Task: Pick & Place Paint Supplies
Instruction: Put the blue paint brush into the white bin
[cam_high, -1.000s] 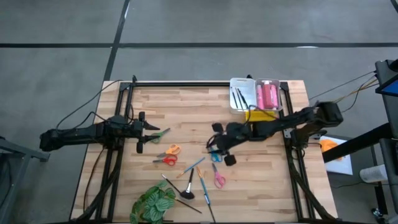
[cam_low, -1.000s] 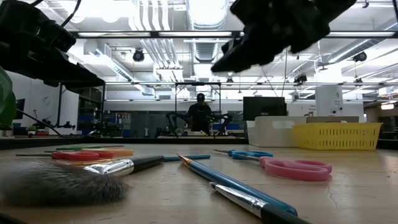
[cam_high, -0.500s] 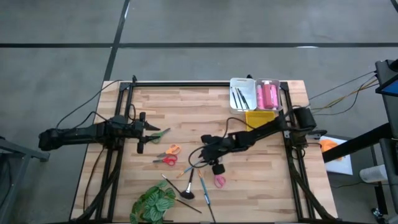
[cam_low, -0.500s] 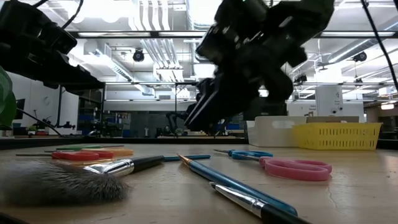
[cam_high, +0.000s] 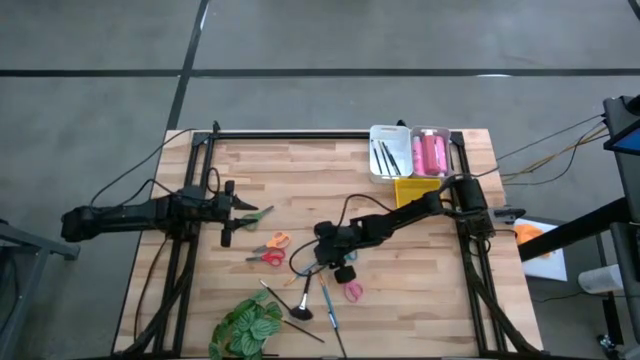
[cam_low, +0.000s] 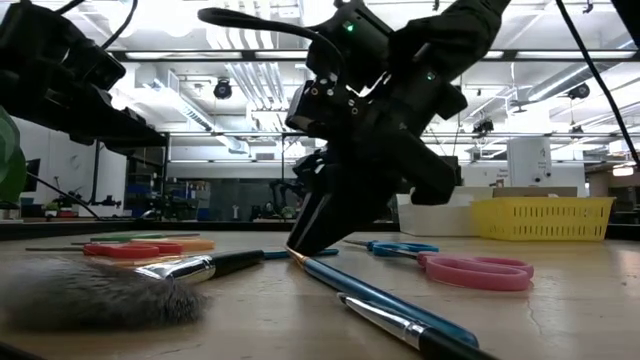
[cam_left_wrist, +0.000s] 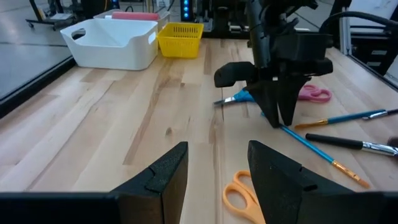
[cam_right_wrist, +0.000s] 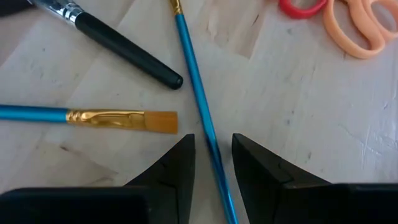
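Next, my right gripper grabs the thin blue brush by its handle to put it in the white tray.
My right gripper is open, low over the table's middle, fingertips slanting down. A thin blue-handled brush lies flat on the wood and runs between the two fingers, which stand on either side of it without clear touch. Beside it lie a black-handled brush and a blue brush with a flat orange tip. Red, orange and pink scissors lie nearby. My left gripper waits open at the table's left, by the green scissors.
A white tray at the far right holds brushes, and a clear bin beside it holds pink tubes; a yellow basket stands next to it. A leafy plant sits at the near edge. A fluffy dark brush and another blue brush lie near it.
My right gripper has come down and gone toward the table's left and near edge, from above the blue scissors to the thin blue brush, tipping more steeply downward. Its fingers now straddle the brush handle. The objects on the table have stayed in place.
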